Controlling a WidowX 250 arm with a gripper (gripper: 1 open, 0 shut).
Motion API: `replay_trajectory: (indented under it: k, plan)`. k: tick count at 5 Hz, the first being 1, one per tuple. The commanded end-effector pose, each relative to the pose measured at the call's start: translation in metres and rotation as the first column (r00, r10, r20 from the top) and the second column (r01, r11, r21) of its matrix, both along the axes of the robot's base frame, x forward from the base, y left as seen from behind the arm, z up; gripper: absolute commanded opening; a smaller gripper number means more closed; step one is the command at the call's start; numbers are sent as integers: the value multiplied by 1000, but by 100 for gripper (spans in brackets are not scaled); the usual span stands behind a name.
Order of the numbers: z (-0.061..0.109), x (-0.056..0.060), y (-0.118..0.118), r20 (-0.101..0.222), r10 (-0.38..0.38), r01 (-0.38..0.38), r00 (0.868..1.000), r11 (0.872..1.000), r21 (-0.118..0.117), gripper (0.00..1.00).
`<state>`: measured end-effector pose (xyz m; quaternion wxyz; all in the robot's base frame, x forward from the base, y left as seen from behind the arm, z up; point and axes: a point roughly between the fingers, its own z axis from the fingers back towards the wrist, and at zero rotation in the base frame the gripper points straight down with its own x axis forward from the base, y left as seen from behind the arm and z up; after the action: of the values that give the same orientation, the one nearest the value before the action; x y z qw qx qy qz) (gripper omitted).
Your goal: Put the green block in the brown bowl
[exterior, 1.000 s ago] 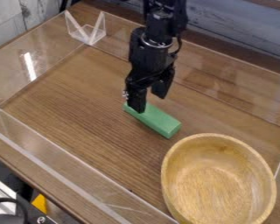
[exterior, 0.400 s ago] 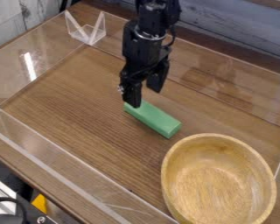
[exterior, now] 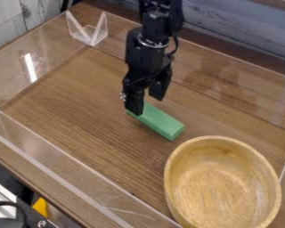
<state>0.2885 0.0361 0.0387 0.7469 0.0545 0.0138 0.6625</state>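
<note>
The green block (exterior: 160, 123) needs to go in the brown bowl, so my gripper should grab it by one end (exterior: 139, 111) next.
The green block (exterior: 160, 123) lies flat on the wooden table, running diagonally from upper left to lower right. My black gripper (exterior: 142, 98) points straight down over the block's upper-left end, its jaws open and straddling that end; I cannot tell whether the fingertips touch the block. The brown bowl (exterior: 223, 185) sits at the lower right of the view, holding nothing, a short gap away from the block's lower end.
Clear acrylic walls (exterior: 61, 174) fence the table on the left, front and back. A clear folded stand (exterior: 88, 29) is at the back left corner. Bare wood lies left of the block.
The gripper shifted slightly to the left and stays open over the block's upper end. Block and bowl have not moved.
</note>
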Motion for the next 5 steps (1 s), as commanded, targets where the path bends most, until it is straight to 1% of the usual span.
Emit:
replay_trajectory:
  k: [1, 2, 4, 5]
  plan:
    - [-1, 8, -8, 31, -43, 43, 999, 999, -4, 100]
    - [-2, 17, -14, 31, 14, -14, 999, 1000, -6, 0]
    - [10, 16, -15, 42, 60, -59, 997, 998, -26, 0]
    - [19, 27, -20, 50, 20, -18, 999, 999, -40, 0]
